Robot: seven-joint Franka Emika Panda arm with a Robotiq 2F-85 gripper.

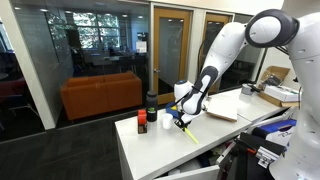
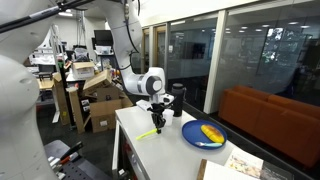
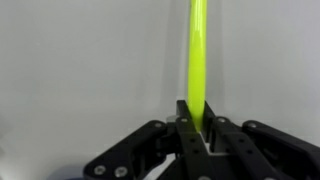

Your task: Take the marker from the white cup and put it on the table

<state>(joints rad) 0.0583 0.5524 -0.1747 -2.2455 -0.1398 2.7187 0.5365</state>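
The yellow-green marker (image 1: 189, 133) is low over flat, empty white table top, apart from the white cup, so it is time for my gripper to release it now.
My gripper (image 3: 196, 128) is shut on the yellow-green marker (image 3: 197, 50), which runs straight out from between the fingers over the white table top (image 3: 80, 60). In both exterior views the gripper (image 1: 179, 119) (image 2: 157, 120) is low over the table (image 1: 160, 150) (image 2: 150, 160). The marker (image 1: 189, 133) (image 2: 148, 134) slants down from it, its free end at or just above the surface. The white cup (image 1: 165, 118) stands just beside the gripper, apart from the marker. In both exterior views the cup is visible beside the gripper.
A dark bottle (image 1: 152, 102) (image 2: 178, 97) and a small red-orange container (image 1: 142, 124) stand near the cup. A blue plate with yellow contents (image 2: 203, 133) lies beside the gripper. Papers (image 1: 222, 108) lie further along the table. Desks and boxes (image 2: 100, 100) stand beyond the table edge.
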